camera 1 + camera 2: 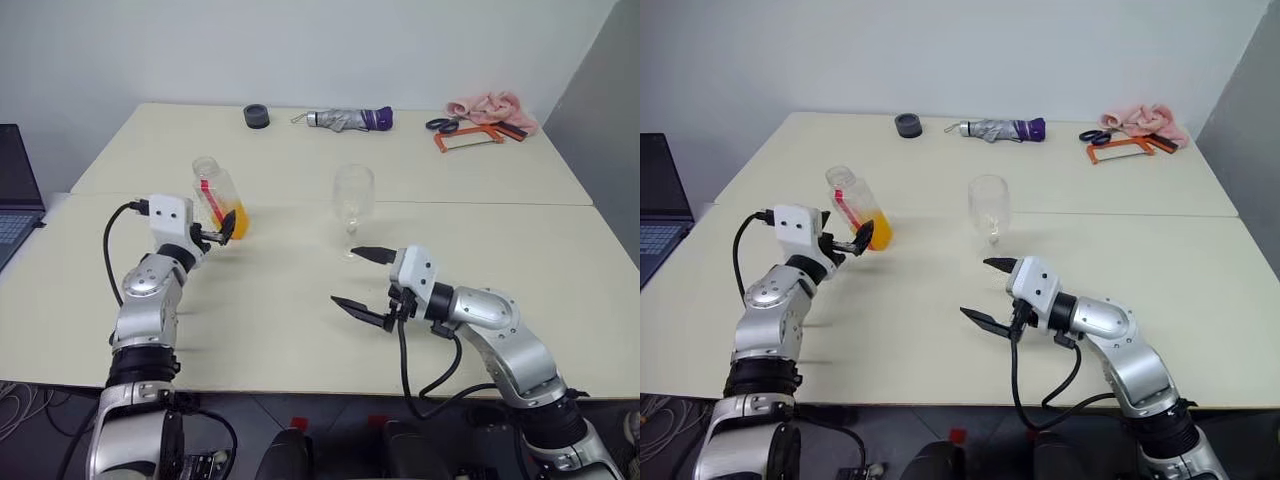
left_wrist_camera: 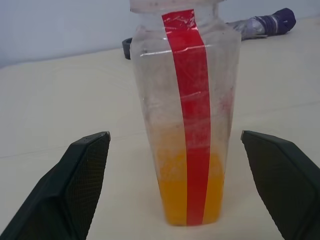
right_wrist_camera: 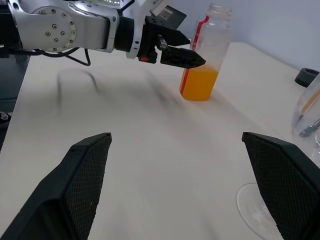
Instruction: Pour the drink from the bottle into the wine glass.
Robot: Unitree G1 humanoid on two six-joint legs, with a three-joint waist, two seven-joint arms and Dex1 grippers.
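My left gripper grabs the bottle by the flat sides of its lower body (image 1: pixel 225 209) next. The bottle's shoulders slope up to a round neck.
The clear bottle (image 1: pixel 218 192) with a red label strip stands upright on the table's left side, and the orange drink (image 1: pixel 236 221) fills its bottom third. My left gripper (image 1: pixel 222 233) is open and level with the bottle's lower part. In the left wrist view the bottle (image 2: pixel 190 115) stands between the two fingers (image 2: pixel 80 185), which are apart from it on both sides. The empty wine glass (image 1: pixel 353 195) stands upright near the table's middle. My right gripper (image 1: pixel 345 275) is open with nothing in it, just in front of the glass's foot (image 3: pixel 255 210).
At the far edge lie a black tape roll (image 1: pixel 257 116), a folded umbrella (image 1: pixel 350 119), a pink cloth (image 1: pixel 487 105), scissors and an orange hacksaw (image 1: pixel 468 138). A laptop (image 1: pixel 15 190) sits at the far left. A seam (image 1: pixel 480 204) between two tables runs behind the glass.
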